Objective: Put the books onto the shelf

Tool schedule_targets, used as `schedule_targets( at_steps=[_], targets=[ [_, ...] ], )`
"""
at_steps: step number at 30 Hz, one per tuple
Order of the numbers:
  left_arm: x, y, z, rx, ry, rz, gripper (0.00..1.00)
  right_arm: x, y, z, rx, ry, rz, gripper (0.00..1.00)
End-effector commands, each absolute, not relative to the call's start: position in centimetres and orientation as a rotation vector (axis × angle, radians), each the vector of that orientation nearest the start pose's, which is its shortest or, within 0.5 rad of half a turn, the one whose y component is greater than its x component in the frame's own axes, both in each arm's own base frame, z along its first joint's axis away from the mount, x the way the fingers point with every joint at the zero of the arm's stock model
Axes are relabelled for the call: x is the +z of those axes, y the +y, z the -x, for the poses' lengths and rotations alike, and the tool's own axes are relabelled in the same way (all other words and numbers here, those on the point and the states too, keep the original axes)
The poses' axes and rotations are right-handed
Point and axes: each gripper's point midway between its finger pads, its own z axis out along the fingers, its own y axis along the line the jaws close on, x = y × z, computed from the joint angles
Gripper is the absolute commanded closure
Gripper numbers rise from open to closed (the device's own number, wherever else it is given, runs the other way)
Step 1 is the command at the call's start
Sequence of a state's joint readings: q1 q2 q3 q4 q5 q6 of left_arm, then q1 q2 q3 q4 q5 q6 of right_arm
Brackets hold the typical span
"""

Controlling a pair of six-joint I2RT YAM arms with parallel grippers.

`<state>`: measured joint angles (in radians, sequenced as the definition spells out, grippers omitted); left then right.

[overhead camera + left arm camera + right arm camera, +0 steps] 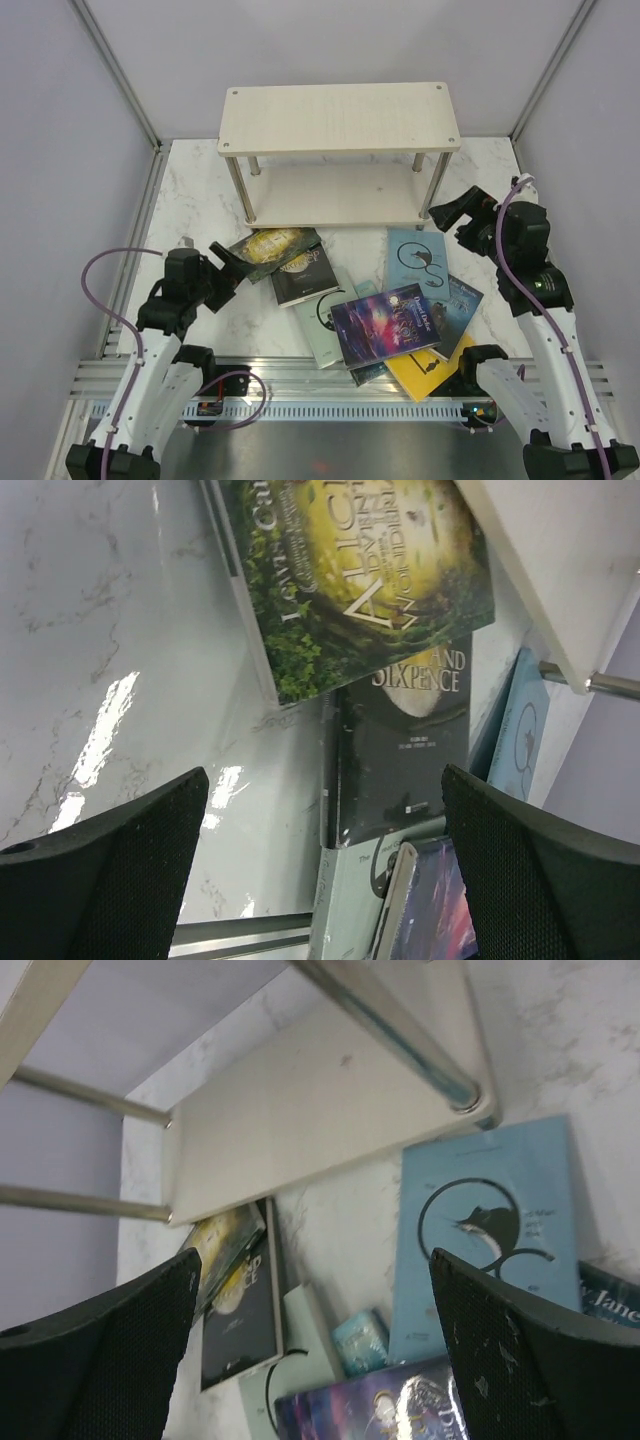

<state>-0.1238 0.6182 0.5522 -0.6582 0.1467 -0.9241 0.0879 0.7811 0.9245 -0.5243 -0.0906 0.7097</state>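
Observation:
My left gripper reaches and grabs the dark green-gold book by its near edge next. That leaves its far end free to enter the shelf [338, 117].
The shelf [338, 117] stands empty at the back of the table, its lower board [320, 1110] close in the right wrist view. Several books lie spread flat in front of it: green-gold [272, 248], black [303, 272], pale with a swirl [322, 325], purple galaxy [385, 323], pale blue [416, 258], dark blue-grey [462, 300] and yellow [425, 372]. My left gripper [225, 262] hovers open just left of the green-gold book [360, 570] and black book [405, 750]. My right gripper [455, 212] hangs open beside the shelf's right front post, above the pale blue book [490, 1220]. Neither holds anything.
White booth walls close in the marble table [190, 200] on three sides. A slotted metal rail [330, 385] runs along the near edge between the arm bases. A purple cable [100, 290] loops off the left arm.

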Motion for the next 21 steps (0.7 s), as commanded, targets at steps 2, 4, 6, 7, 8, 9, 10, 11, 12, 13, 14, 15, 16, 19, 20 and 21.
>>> schedule_targets(
  at_steps=[2, 4, 6, 7, 8, 9, 10, 11, 12, 13, 14, 15, 16, 19, 20, 21],
  targets=[
    [11.6, -10.2, -22.4, -0.866, 2.17, 0.947, 0.0, 30.1, 10.8, -23.5, 0.874, 1.953, -0.376, 0.02],
    [10.2, -10.0, -22.7, -0.852, 2.166, 0.962, 0.0, 29.8, 11.1, -22.3, 0.896, 1.958, -0.357, 0.02],
    [9.6, -9.8, -23.4, -0.84, 2.154, 0.959, 0.0, 28.7, 11.3, -21.5, 0.906, 1.997, -0.355, 0.02],
    [8.9, -9.7, -23.4, -0.829, 2.158, 0.969, 0.0, 28.0, 11.3, -21.0, 0.908, 2.006, -0.353, 0.02],
    [8.4, -9.7, -23.6, -0.824, 2.162, 0.982, 0.0, 27.4, 11.3, -20.6, 0.905, 2.027, -0.359, 0.02],
    [8.5, -9.7, -24.1, -0.832, 2.138, 0.976, 0.0, 27.1, 11.3, -20.3, 0.907, 2.033, -0.352, 0.02],
    [7.9, -9.6, -24.2, -0.825, 2.132, 0.995, 0.0, 26.8, 11.3, -19.9, 0.912, 2.034, -0.349, 0.02],
    [7.6, -9.5, -24.4, -0.82, 2.132, 1.0, 0.0, 26.5, 11.4, -19.5, 0.913, 2.044, -0.35, 0.02],
    [7.4, -9.4, -24.6, -0.817, 2.124, 1.003, 0.0, 26.4, 11.4, -19.3, 0.913, 2.048, -0.349, 0.02],
    [7.5, -9.3, -25.1, -0.819, 2.099, 0.998, 0.0, 26.4, 11.4, -19.0, 0.915, 2.045, -0.342, 0.02],
    [7.3, -9.3, -25.2, -0.818, 2.095, 1.009, 0.0, 26.2, 11.3, -18.8, 0.913, 2.054, -0.345, 0.02],
    [7.1, -9.2, -25.4, -0.819, 2.086, 1.015, 0.0, 26.1, 11.3, -18.6, 0.911, 2.056, -0.346, 0.02],
    [6.6, -9.1, -25.7, -0.812, 2.079, 1.032, 0.0, 25.8, 11.3, -18.4, 0.914, 2.06, -0.343, 0.02],
    [5.2, -8.8, -26.0, -0.798, 2.068, 1.074, 0.0, 25.4, 11.3, -17.9, 0.913, 2.071, -0.344, 0.02],
    [5.6, -8.8, -26.7, -0.819, 2.029, 1.082, 0.02, 25.2, 11.4, -17.7, 0.918, 2.078, -0.34, 0.02],
    [5.5, -8.8, -26.9, -0.829, 2.02, 1.09, 0.05, 25.1, 11.4, -17.6, 0.917, 2.081, -0.339, 0.02]
  ],
)
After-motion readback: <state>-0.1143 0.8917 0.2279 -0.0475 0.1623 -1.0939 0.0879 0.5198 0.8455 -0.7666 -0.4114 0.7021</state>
